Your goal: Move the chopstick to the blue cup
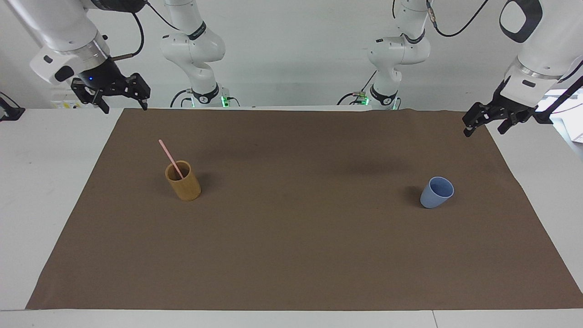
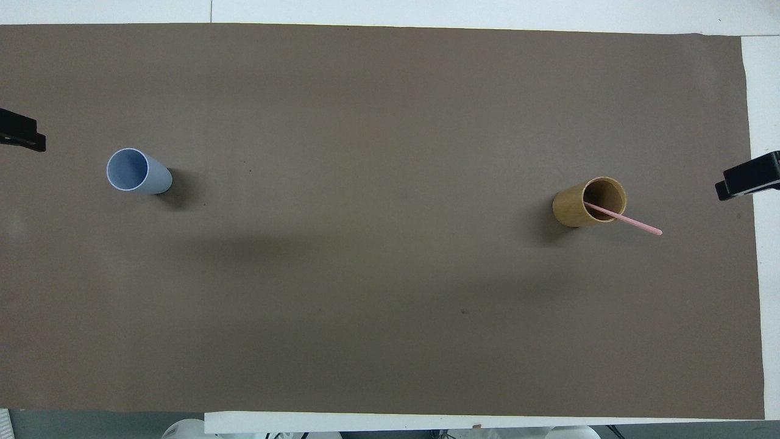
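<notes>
My right gripper picks up the pink chopstick by its upper end (image 2: 655,231) next, to transfer it to the blue cup (image 2: 138,171).
The pale pink chopstick (image 1: 170,157) stands slanted in a tan bamboo cup (image 1: 183,182), its upper end leaning out toward the right arm's end; it also shows in the overhead view (image 2: 627,220). The blue cup (image 1: 436,192) stands upright and empty toward the left arm's end, also in the overhead view (image 2: 137,172). My right gripper (image 1: 123,108) hangs open and empty in the air over the mat's edge at its own end (image 2: 746,183). My left gripper (image 1: 483,131) hangs open and empty over the mat's edge at its end (image 2: 21,137).
A brown mat (image 1: 291,237) covers most of the white table (image 1: 41,182). The two cups stand wide apart on it, with bare mat between them. The two white arms (image 1: 196,50) stand at the table's robot edge.
</notes>
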